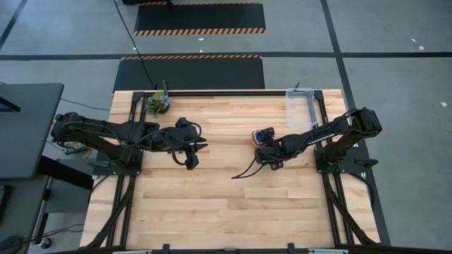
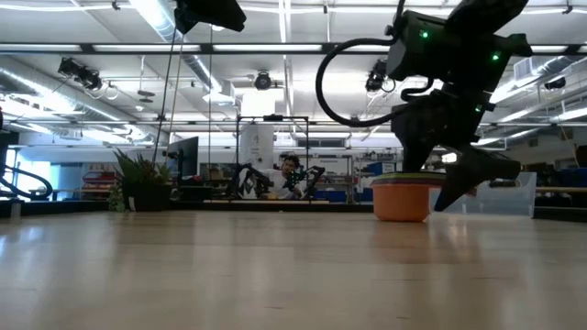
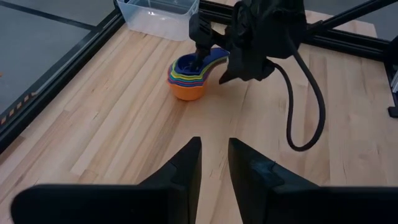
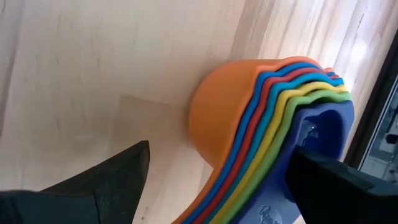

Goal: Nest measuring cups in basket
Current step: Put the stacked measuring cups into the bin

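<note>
The nested measuring cups go into the clear basket (image 1: 300,107); my right gripper must next grab their layered sides.
The measuring cups (image 3: 186,78) stand nested in one stack on the table, the orange one outermost and the dark blue one (image 4: 323,134) innermost; the stack's orange base (image 2: 401,200) rests on the wood. My right gripper (image 1: 268,144) is open at the stack: one finger (image 3: 200,50) reaches down into the dark blue cup, and the other finger (image 4: 112,180) stands outside the orange wall, clear of it. The clear basket (image 1: 300,107) sits at the table's far right corner. My left gripper (image 3: 214,165) waits open at mid-table, left of the stack. My right gripper comes at the stack from above, slanting from the table's right, with one finger (image 4: 336,186) inside the dark blue cup's bowl and one outside the orange cup. Whether the inner finger touches the cup, I cannot tell. The stack stands on the table.
A small potted plant (image 1: 159,102) stands at the far left corner. A black cable (image 3: 305,106) loops from the right arm over the wood near the stack. Bare wood lies between the stack and the basket (image 3: 158,14), and across the table's near half.
</note>
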Tool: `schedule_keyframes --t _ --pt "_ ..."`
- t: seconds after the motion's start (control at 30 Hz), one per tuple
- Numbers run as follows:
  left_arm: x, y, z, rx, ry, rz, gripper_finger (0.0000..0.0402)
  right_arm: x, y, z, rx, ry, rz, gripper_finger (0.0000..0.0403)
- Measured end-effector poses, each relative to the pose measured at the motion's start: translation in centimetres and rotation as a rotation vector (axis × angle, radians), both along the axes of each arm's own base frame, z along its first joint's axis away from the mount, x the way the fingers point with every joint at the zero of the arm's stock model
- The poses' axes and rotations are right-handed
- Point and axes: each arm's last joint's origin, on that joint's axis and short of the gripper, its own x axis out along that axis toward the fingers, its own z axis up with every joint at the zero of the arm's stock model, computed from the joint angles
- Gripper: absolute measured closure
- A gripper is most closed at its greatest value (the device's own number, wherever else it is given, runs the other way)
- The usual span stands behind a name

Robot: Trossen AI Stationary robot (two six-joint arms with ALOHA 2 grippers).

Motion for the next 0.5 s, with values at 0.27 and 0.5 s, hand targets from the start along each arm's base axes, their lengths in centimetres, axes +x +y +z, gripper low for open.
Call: schedule_keyframes --t 0.27,0.5 --pt "0.0 0.01 0.0 0.0 0.0 0.0 0.0315 0.05 -0.06 0.04 -0.032 0.016 0.035 0.0049" --pt "0.0 0.01 0.0 0.0 0.0 0.0 0.0315 0.09 -0.05 0.06 -0.033 0.01 0.034 0.0084"
